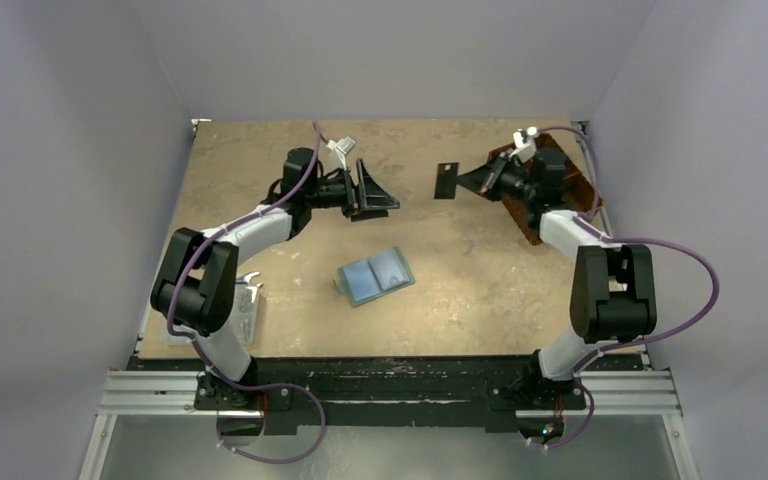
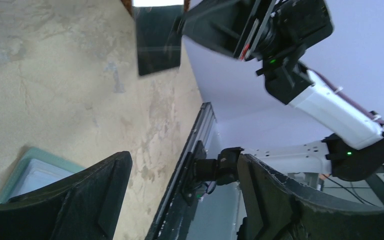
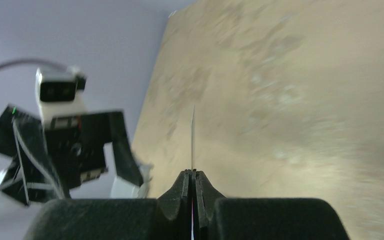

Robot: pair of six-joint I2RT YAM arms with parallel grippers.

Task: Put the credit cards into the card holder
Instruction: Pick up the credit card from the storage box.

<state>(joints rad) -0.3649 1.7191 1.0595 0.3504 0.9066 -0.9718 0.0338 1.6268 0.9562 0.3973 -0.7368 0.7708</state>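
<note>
My left gripper grabs the dark credit card by its free edge (image 1: 438,181) next and leaves the opposite edge free to enter the card holder (image 1: 375,275).
The card holder (image 1: 375,275) lies open on the table's middle, paler blue-green inside up; its corner (image 2: 30,172) shows in the left wrist view. My right gripper (image 1: 463,182) is shut on one dark credit card (image 1: 447,180), held above the table and pointing left. The right wrist view shows that card edge-on (image 3: 193,135) between the pressed fingertips (image 3: 193,173). My left gripper (image 1: 375,195) hovers open and empty, facing the card (image 2: 160,42) from the left, a short gap away. Its fingers (image 2: 85,195) stand wide apart. No other credit cards show.
A brown woven basket (image 1: 568,180) sits at the back right under the right arm. A clear plastic box (image 1: 245,310) stands at the front left by the left arm's base. Grey walls close in both sides.
</note>
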